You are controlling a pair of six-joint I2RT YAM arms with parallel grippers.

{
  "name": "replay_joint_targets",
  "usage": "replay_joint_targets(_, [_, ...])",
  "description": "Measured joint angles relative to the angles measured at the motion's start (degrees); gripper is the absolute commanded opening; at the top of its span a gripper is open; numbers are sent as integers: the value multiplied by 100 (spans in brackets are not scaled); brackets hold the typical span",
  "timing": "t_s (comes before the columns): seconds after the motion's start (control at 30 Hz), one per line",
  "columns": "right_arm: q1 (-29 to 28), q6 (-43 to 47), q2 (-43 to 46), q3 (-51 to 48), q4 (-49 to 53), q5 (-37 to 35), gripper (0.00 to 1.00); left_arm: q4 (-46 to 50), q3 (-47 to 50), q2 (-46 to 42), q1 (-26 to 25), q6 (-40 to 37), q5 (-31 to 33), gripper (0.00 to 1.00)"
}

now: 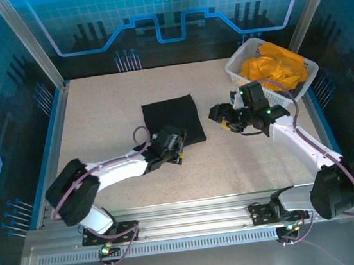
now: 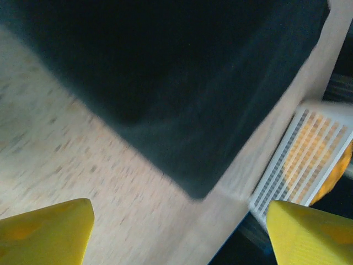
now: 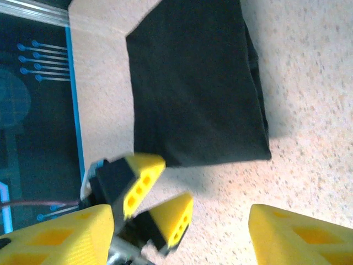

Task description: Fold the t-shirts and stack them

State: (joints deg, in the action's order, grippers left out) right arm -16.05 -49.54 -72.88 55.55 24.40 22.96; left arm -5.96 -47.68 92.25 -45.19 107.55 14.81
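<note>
The black t-shirt is folded and needs to be stacked. My left gripper will next take hold of the t-shirt's near edge by its middle and keep it folded.
A black t-shirt [image 1: 173,120] lies folded into a flat rectangle on the middle of the table. My left gripper [image 1: 177,148] hovers at its near right corner, open, with only bare table between the yellow fingers [image 2: 47,232]; the shirt [image 2: 182,83] spreads just ahead. My right gripper [image 1: 223,118] is a little to the right of the shirt, open and holding nothing. Its camera looks over the shirt [image 3: 193,83] and catches the left gripper's fingertips [image 3: 144,175] close by. Orange-yellow t-shirts [image 1: 274,67] are heaped in the basket.
The white lattice basket [image 1: 237,67] stands at the back right corner, and its wall [image 2: 292,160] is ahead of the left gripper. A blue-edged rail [image 1: 48,148] borders the table's left side. Both arms reach in from the near edge.
</note>
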Motion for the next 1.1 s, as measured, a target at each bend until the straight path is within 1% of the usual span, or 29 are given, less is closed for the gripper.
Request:
replay_joint_targets(0.1, [13, 4, 105, -87, -4, 114, 67, -699, -17, 621, -76, 505, 590, 81])
replay_joint_targets(0.13, [24, 4, 149, -87, -2, 149, 67, -848, -17, 761, -87, 621, 702, 78])
replay_joint_targets(0.17, [44, 7, 221, -87, -7, 186, 67, -1014, -20, 968, -98, 708, 855, 72])
replay_joint_targets(0.27, [129, 11, 378, -87, -4, 306, 67, -1377, -129, 1266, -109, 723, 1113, 40])
replay_joint_targets(0.33, [184, 22, 402, -87, -2, 354, 67, -1635, -184, 1493, -24, 723, 1158, 12])
replay_joint_targets(0.37, [201, 33, 402, -87, 4, 372, 66, -1733, -184, 1589, 57, 723, 1176, 0])
replay_joint_targets(0.43, [227, 52, 402, -87, 22, 417, 66, -1812, -179, 1657, 282, 719, 1132, 0])
replay_joint_targets(0.53, [236, 52, 396, -85, 24, 457, 65, -2074, -144, 1639, 905, 551, 809, 0])
replay_joint_targets(0.63, [236, 48, 372, -85, 17, 459, 65, -2350, 24, 1567, 1843, 37, 267, 0])
replay_joint_targets(0.7, [236, 46, 313, -85, -4, 461, 65, -2402, 114, 1484, 2625, -435, -181, 0])
replay_joint_targets(0.73, [236, 46, 286, -85, -9, 461, 65, -2409, 125, 1462, 2920, -610, -358, 0])
replay_joint_targets(0.8, [236, 37, 186, -85, -26, 463, 65, -2470, 79, 1493, 3707, -1169, -916, 0])
replay_joint_targets(0.83, [236, 26, 138, -83, -50, 463, 65, -2479, -4, 1556, 3998, -1394, -1209, 0])
replay_joint_targets(0.9, [232, 24, 9, -63, -105, 468, 65, -2479, -450, 1937, 4660, -1943, -1974, 0])
replay_joint_targets(1.0, [214, 26, -223, 42, -186, 474, 64, -2247, -1217, 2509, 5416, -2767, -2898, 0])
replay_joint_targets(1.1, [197, 26, -463, 201, -275, 474, 64, -1591, -1685, 2634, 5930, -3646, -3491, 0])
